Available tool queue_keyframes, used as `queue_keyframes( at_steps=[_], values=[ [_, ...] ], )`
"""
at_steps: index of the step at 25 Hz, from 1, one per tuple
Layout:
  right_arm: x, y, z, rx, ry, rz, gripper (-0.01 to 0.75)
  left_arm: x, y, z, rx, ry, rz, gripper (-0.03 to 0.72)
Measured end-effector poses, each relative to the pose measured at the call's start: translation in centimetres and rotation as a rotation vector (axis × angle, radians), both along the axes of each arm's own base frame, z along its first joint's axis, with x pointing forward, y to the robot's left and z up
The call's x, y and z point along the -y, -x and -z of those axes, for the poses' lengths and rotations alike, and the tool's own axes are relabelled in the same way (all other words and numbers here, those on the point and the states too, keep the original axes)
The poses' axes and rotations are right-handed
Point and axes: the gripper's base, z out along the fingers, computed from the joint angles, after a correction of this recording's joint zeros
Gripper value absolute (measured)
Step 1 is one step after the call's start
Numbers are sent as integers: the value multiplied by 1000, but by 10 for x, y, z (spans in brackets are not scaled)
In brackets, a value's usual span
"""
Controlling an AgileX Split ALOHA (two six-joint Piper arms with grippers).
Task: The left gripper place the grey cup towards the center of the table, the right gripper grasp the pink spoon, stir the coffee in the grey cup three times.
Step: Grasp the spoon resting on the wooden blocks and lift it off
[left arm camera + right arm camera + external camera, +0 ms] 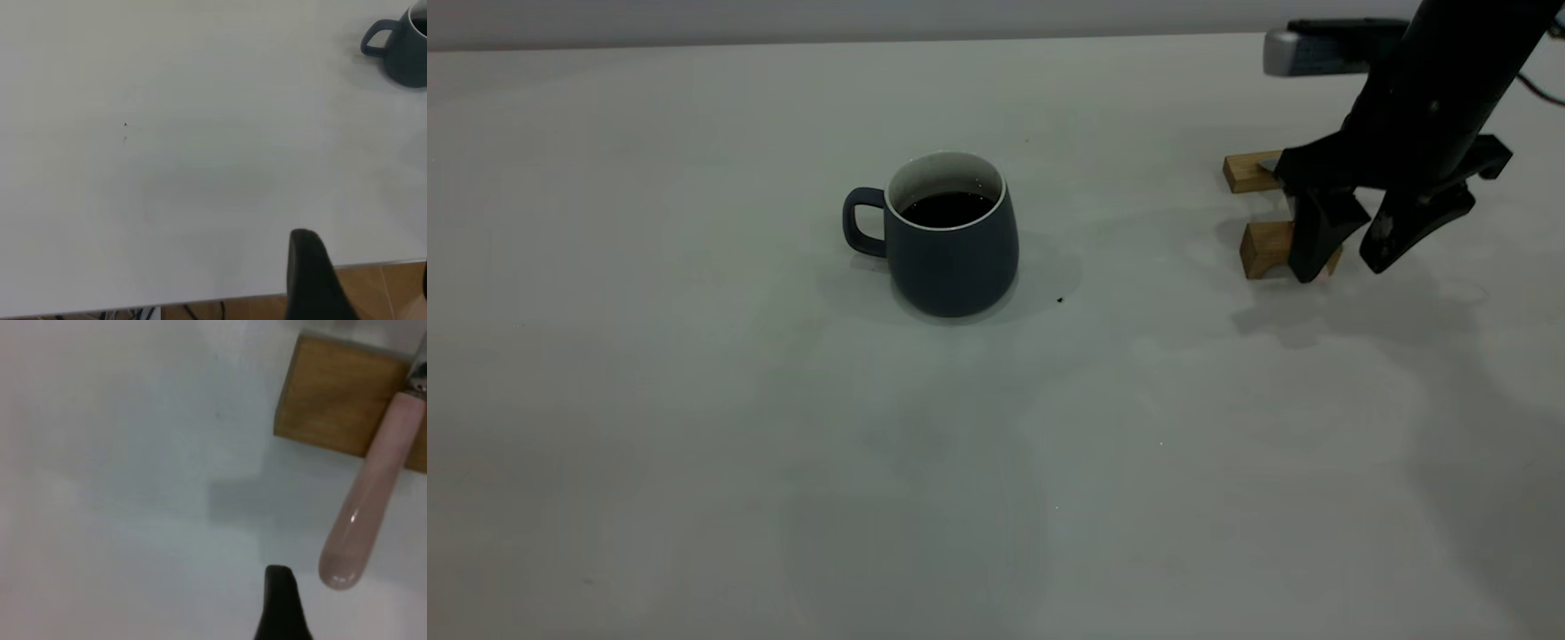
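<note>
I need to stir the coffee next, so I should take hold of the spoon by its pink handle [373,487] with my right gripper.
The grey cup [951,258] stands upright near the middle of the table [694,400], its handle pointing to the exterior view's left, with dark coffee [947,209] inside. My right gripper [1341,271] hangs open at the far right, fingertips low over two wooden blocks. The pink spoon [373,493] lies with its neck on a block and its pale handle end beside one dark finger [280,607], untouched. My left gripper [365,280] is open and empty near a table edge, far from the grey cup [403,50]. The exterior view does not show it.
Two tan wooden blocks [1249,172] [1264,249] lie under the right gripper; one [340,400] props the spoon. A small dark speck [1060,300] sits just right of the cup. Brown floor [387,293] shows past the table edge.
</note>
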Motion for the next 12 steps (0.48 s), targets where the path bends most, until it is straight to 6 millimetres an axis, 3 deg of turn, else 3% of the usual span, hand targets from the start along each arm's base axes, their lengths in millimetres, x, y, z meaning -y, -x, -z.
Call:
queue_keyframes(
  at_steps=[12],
  values=[
    [0,-6,3,66,7,-11,592,0,0,0,1,0,0,469]
  ],
)
